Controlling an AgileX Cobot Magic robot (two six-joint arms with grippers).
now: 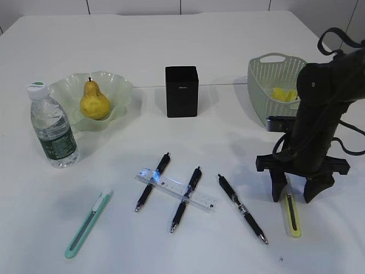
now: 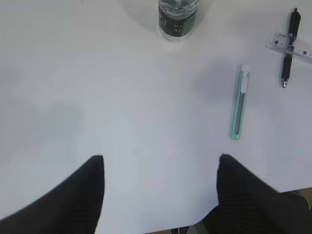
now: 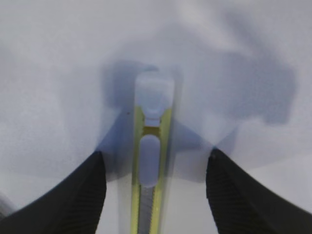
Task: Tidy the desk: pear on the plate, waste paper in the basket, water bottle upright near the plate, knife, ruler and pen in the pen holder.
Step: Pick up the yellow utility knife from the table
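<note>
The yellow utility knife (image 1: pixel 292 216) has fingertips on both sides of it, so I will close my right gripper now, and that would catch the knife.
My right gripper (image 1: pixel 293 197) is open and straddles a yellow utility knife (image 1: pixel 292 216) lying on the table; in the right wrist view the gripper (image 3: pixel 156 153) has a finger on each side of the knife (image 3: pixel 149 168), not touching it. A teal knife (image 1: pixel 86 224) lies front left. Three black pens (image 1: pixel 153 181) and the clear ruler (image 1: pixel 177 190) lie in the middle. The pear (image 1: pixel 94 101) sits in the plate (image 1: pixel 122 88). The water bottle (image 1: pixel 52 128) stands upright beside it. The pen holder (image 1: pixel 182 91) stands at the back. My left gripper (image 2: pixel 161 158) is open and empty.
The basket (image 1: pixel 274 77) at the back right holds yellow waste paper (image 1: pixel 284 94). The left wrist view shows the teal knife (image 2: pixel 240 102), the bottle's base (image 2: pixel 178 19), one pen (image 2: pixel 289 46), the ruler's end (image 2: pixel 275 40) and the table's front edge.
</note>
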